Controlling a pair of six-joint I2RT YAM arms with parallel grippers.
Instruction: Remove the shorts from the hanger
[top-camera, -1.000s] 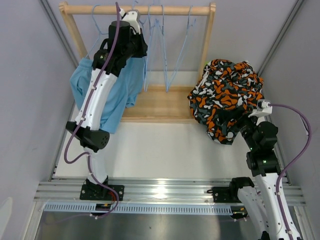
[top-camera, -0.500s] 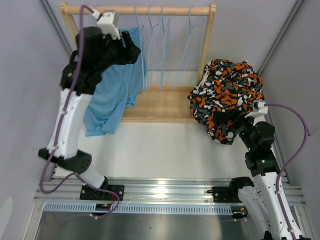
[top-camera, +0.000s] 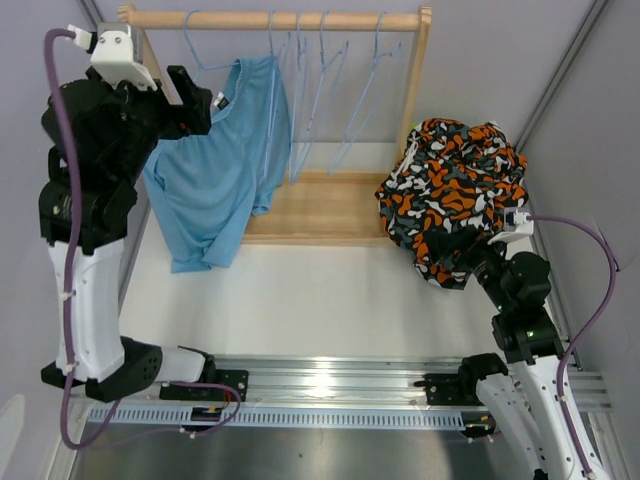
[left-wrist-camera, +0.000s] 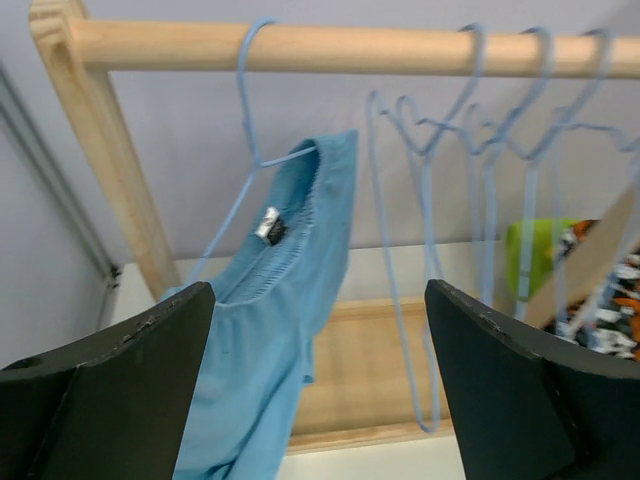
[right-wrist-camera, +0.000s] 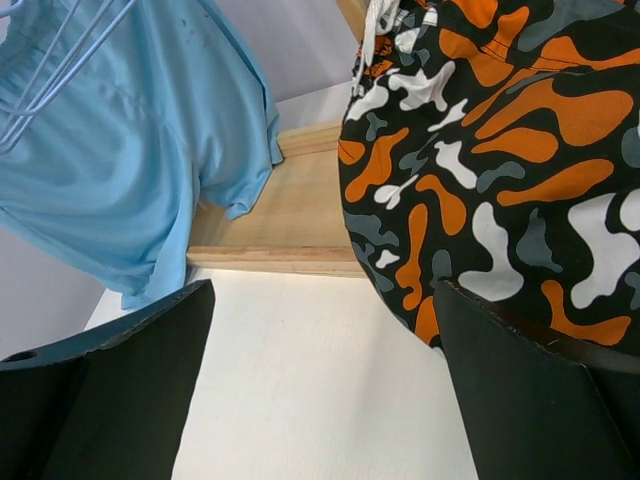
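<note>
My left gripper reaches the blue hanger next and grabs its outer sloping arm below the hook. This leaves the opposite waistband free for removing the shorts.
Light blue shorts hang by the waistband from the leftmost blue hanger on the wooden rod. My left gripper is raised at the far left, just left of them, open and empty. In the left wrist view the light blue shorts hang beyond the wide-apart fingers, with nothing between them. Camouflage shorts lie heaped at the right. My right gripper sits open at their near edge; in the right wrist view the camouflage shorts lie over the right finger.
Several empty blue hangers dangle from the rod. The rack's wooden base lies under the hanging clothes. A lime green patch shows past the hangers. Grey walls stand close on both sides.
My left gripper opened and let go of the light blue shorts, and the arm swung up and to the left away from the rack. The right arm barely moved.
</note>
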